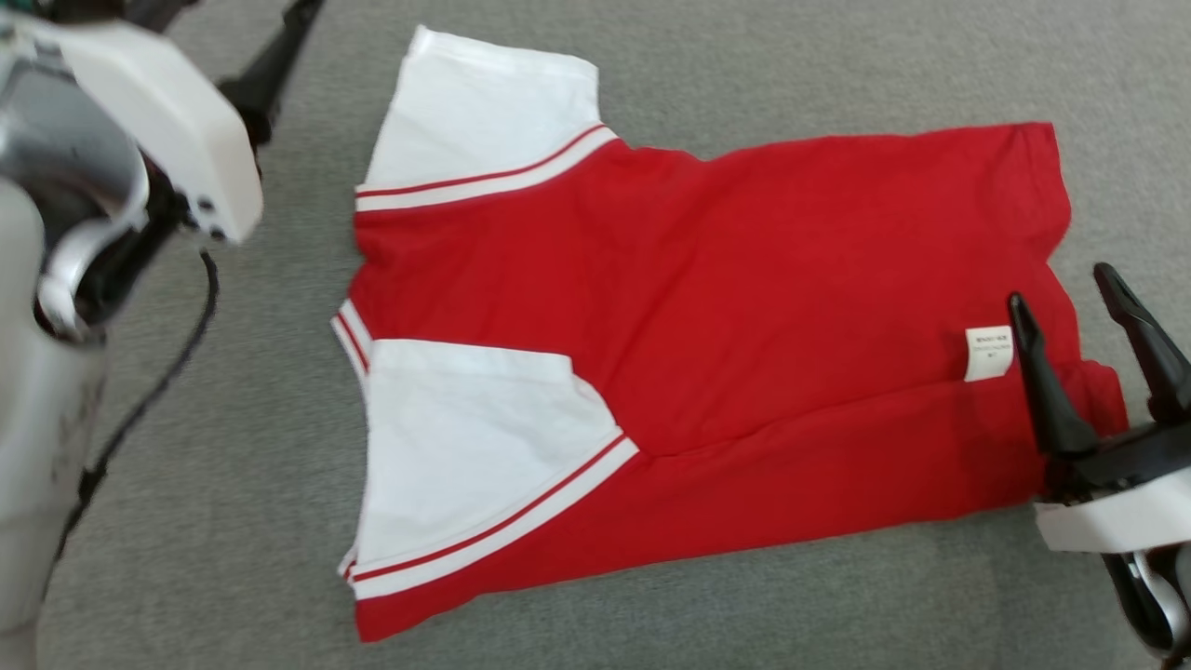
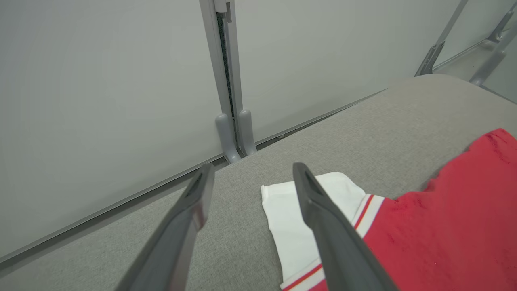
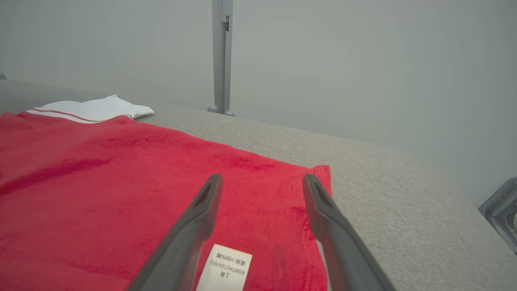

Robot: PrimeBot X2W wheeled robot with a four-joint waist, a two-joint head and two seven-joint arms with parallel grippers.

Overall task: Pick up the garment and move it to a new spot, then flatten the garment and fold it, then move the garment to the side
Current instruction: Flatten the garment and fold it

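I will next pick up the far white sleeve by its edge [image 1: 420, 38] with my left gripper, to fold it over the red body like the near white sleeve [image 1: 475, 452].
The garment [image 1: 726, 298] is a red shirt with white, red-striped sleeves, lying on the grey padded surface with its near side and sleeve folded in over the body, sleeves to the left and hem to the right. A white label [image 1: 987, 352] shows near the hem, and a crease runs along the near long side. My right gripper [image 1: 1065, 298] hovers open over the hem corner, the label [image 3: 224, 268] between its fingers in the right wrist view [image 3: 262, 178]. My left gripper [image 2: 253, 167] is open and empty to the left of the far white sleeve [image 2: 299, 218]; its fingers [image 1: 270, 65] point toward the back right.
The grey padded surface [image 1: 744, 614] extends on all sides of the shirt. Pale wall panels with a grey post [image 2: 230, 101] stand just behind its far edge. A black cable [image 1: 158, 372] hangs by my left arm. Metal frame legs [image 2: 436, 52] stand past the far right corner.
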